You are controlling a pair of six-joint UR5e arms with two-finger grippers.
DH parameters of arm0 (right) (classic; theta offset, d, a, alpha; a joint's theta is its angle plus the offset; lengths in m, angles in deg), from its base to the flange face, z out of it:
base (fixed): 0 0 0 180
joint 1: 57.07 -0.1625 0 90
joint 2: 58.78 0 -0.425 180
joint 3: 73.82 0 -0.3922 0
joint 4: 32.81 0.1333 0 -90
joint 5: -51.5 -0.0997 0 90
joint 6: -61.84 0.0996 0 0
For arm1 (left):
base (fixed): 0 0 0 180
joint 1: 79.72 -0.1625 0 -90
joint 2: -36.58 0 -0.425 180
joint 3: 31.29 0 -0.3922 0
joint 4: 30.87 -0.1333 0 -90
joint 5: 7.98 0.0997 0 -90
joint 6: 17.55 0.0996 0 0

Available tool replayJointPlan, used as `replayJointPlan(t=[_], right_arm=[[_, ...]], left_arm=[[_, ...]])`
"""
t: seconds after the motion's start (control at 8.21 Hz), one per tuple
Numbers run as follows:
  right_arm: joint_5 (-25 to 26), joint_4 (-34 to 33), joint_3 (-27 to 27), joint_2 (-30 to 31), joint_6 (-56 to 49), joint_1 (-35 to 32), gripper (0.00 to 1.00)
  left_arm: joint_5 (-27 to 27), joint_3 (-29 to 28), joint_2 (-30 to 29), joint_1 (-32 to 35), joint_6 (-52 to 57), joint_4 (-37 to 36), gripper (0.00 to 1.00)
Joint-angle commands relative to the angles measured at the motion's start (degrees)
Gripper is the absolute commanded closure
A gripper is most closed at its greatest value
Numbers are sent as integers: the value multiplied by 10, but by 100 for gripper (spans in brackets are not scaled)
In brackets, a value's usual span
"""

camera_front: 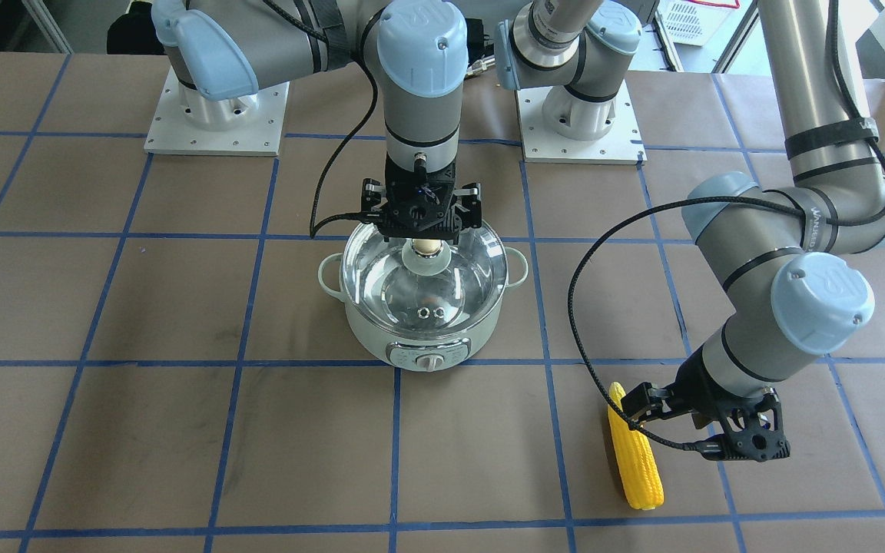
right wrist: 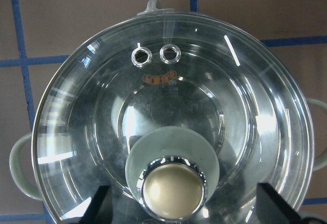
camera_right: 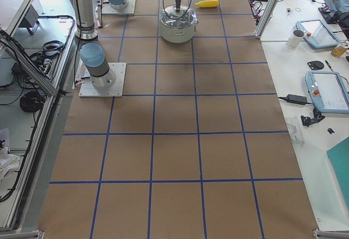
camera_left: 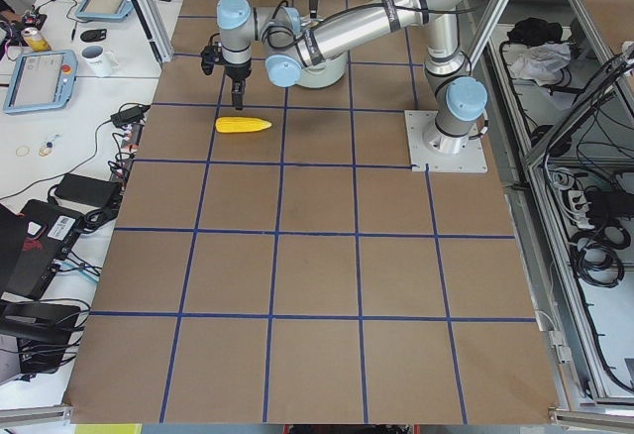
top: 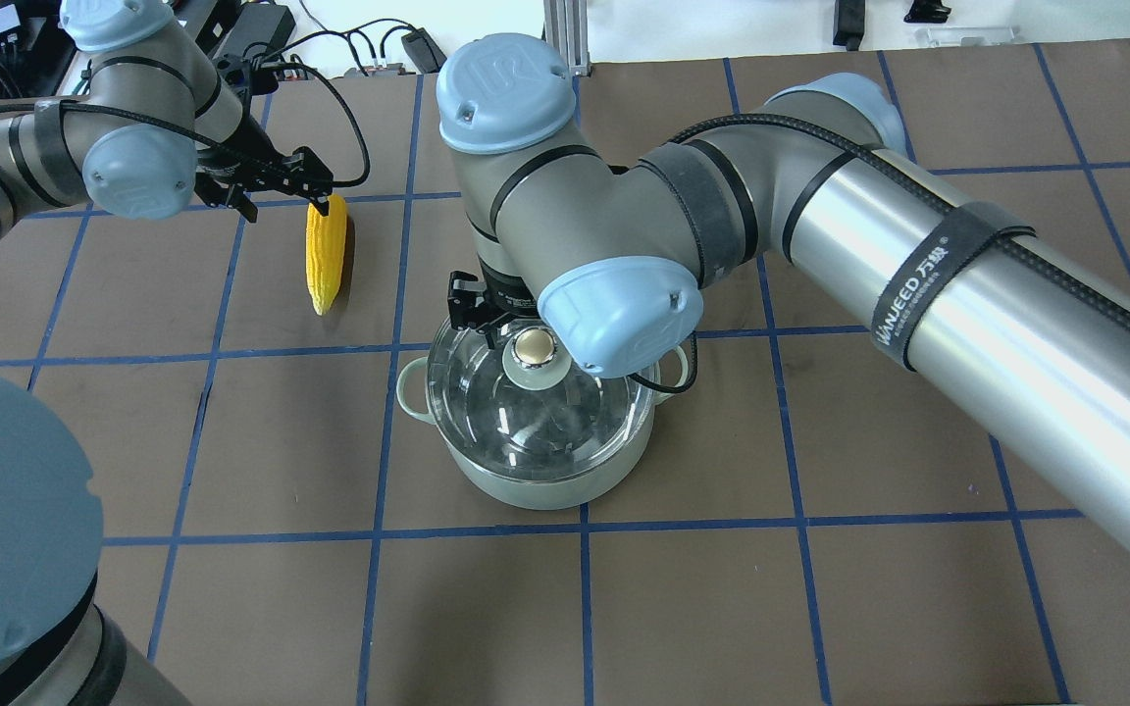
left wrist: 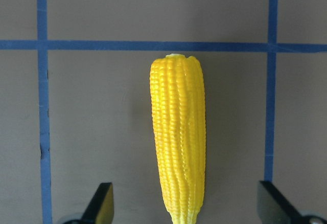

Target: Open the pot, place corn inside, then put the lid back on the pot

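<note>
The glass lid is wider than my open fingers. My right gripper should grab the lid by the narrow knob at its middle next.
The mint-green pot (camera_front: 381, 342) stands mid-table with the glass lid (camera_front: 469, 280) on it. My right gripper (camera_front: 421, 223) hangs just above the lid's knob (camera_front: 427, 250), open. In the right wrist view the knob (right wrist: 173, 191) sits between the two spread fingers (right wrist: 99, 206), which do not touch it. The yellow corn (camera_front: 634, 453) lies flat on the table, well to the pot's side. My left gripper (camera_front: 631, 403) is at one end of the corn, open and empty. In the left wrist view the corn (left wrist: 179, 142) lies between the wide-apart fingers (left wrist: 102, 203).
The two arm base plates (camera_front: 216, 115) (camera_front: 581, 123) sit at the table's back edge. The brown table carries a blue tape grid (camera_front: 396, 445). A black cable (camera_front: 335, 192) loops beside the right wrist. Desks with tablets (camera_right: 327, 91) stand beyond the table's side.
</note>
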Motion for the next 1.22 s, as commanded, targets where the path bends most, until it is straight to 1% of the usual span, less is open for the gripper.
replayJointPlan(t=[0.0, 0.24, 0.37, 0.61, 0.73, 0.85, 0.97, 1.1], right_arm=[[5, -11, 1, -16, 6, -3, 0], [5, -14, 1, -20, 7, -3, 1], [5, -21, 0, -24, 6, -3, 8], [-3, -25, 1, -24, 11, -3, 55], [-3, -26, 1, -24, 10, -3, 61], [-3, -26, 0, -24, 9, -2, 67], [-3, -28, 0, -24, 9, -2, 91], [-3, -29, 0, -22, 10, -2, 100]], left_arm=[[-2, 0, -42, 0, 0, -3, 0], [-2, 1, -58, 0, -2, -11, 0], [-3, 1, -61, 0, -5, -11, 0], [-3, 0, -87, 0, -15, -11, 0], [-3, 0, -89, 0, -15, -11, 3], [0, 0, -89, 0, -14, -11, 79], [-1, -1, -88, 0, -17, -11, 100], [-2, -3, -80, 0, -17, -10, 100]])
